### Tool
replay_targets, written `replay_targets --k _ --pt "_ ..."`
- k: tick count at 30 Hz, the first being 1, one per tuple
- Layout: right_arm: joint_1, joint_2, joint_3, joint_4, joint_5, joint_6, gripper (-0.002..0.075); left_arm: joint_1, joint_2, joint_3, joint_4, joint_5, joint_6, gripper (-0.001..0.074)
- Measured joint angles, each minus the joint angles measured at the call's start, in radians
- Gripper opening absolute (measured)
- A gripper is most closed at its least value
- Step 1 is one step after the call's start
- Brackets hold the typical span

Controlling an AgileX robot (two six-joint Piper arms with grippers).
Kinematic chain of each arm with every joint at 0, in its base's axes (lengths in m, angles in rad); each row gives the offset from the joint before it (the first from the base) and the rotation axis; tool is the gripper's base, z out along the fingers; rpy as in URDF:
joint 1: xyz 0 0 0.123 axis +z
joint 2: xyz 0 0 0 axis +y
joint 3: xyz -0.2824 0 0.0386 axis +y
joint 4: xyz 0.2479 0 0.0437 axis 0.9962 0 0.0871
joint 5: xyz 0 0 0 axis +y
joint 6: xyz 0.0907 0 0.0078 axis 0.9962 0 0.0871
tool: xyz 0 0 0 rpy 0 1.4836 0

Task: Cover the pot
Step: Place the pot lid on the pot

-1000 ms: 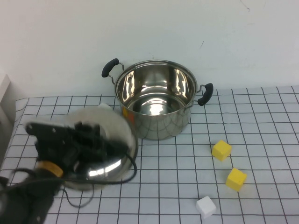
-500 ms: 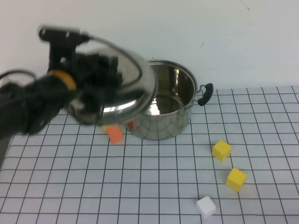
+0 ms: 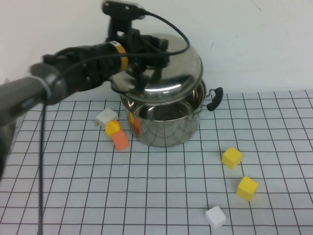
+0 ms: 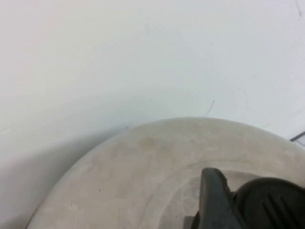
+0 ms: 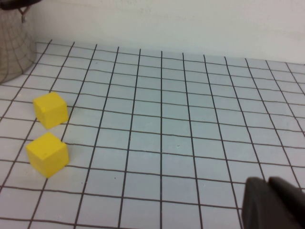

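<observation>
The domed lid's lower edge [image 3: 166, 100] hangs tilted above the pot's rim, so my left gripper needs to lower the lid onto the pot before it lets go.
The shiny steel pot [image 3: 166, 125] with black side handles stands at the back of the checked mat. My left gripper [image 3: 145, 53] is shut on the black knob [image 4: 274, 205] of the domed steel lid [image 3: 168, 68]. It holds the lid just above the pot's rim, tilted, with the near side lower. In the left wrist view one finger [image 4: 213, 200] lies against the knob over the lid's dome [image 4: 143, 162]. My right gripper [image 5: 274, 205] hovers low over the mat to the right, shut and empty. It is out of the high view.
A white cube [image 3: 106, 116], a small yellow piece [image 3: 113, 127] and an orange cube [image 3: 120, 141] lie left of the pot. Two yellow cubes [image 3: 232, 157] [image 3: 247, 188] and a white cube [image 3: 215, 217] lie front right. The wall stands close behind the pot.
My left arm has carried the lid up and right from above the mat at the front left, over the pot. The cubes it hid now show.
</observation>
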Motion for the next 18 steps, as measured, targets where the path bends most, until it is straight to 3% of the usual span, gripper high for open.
replay_targets --k 9,18 --pt "0.000 0.000 0.000 0.000 0.000 0.000 0.0009 -0.013 0.217 -0.215 0.062 0.004 -0.052 0.0318" --pt "0.000 0.000 0.000 0.000 0.000 0.000 0.0009 -0.013 0.282 -0.245 0.064 0.015 -0.095 0.0318"
